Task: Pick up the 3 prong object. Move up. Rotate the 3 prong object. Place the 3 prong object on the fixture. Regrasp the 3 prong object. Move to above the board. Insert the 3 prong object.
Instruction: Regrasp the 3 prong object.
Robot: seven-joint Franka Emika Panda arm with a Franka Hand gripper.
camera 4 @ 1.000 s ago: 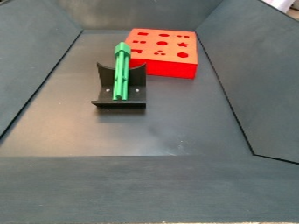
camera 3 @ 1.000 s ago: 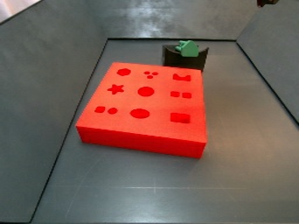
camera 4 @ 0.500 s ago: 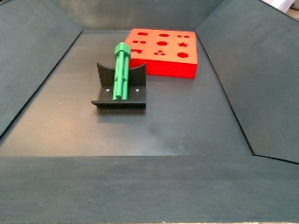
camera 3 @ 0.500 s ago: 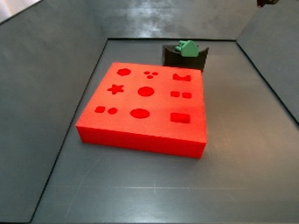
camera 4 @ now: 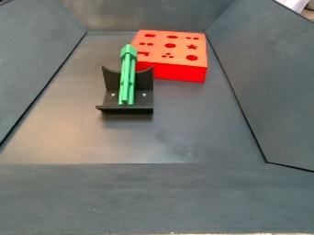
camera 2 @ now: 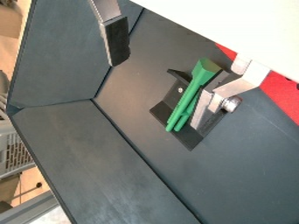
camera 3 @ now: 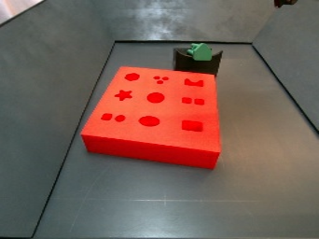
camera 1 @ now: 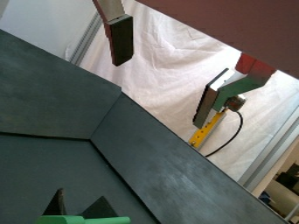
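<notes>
The robot's gripper needs to pick up the 3 prong object next by grabbing the green head (camera 3: 201, 52) of the object. The object's head sticks out above the dark fixture, and the object's prongs point down toward the fixture's base.
The green 3 prong object (camera 4: 128, 73) rests on the fixture (camera 4: 124, 101), leaning up through the notch; in a side view its tip (camera 3: 197, 50) sticks out above the dark fixture (camera 3: 197, 63). The red board (camera 3: 156, 112) lies flat beside the fixture, with its cut-out holes facing up. My gripper (camera 2: 162, 74) hangs open and empty high above the floor, well away from the 3 prong object (camera 2: 184, 103). In a wrist view one finger (camera 2: 114, 39) is far from the peg, and the other finger (camera 2: 211, 107) overlaps the fixture (camera 2: 170, 109). Nothing is between the fingers.
Dark sloping walls (camera 3: 56, 56) enclose the grey floor (camera 4: 160, 138). A wrist view looks past the gripper (camera 1: 163, 70) at a white sheet (camera 1: 176, 61) and a yellow strip with a cable (camera 1: 216, 131) outside the bin.
</notes>
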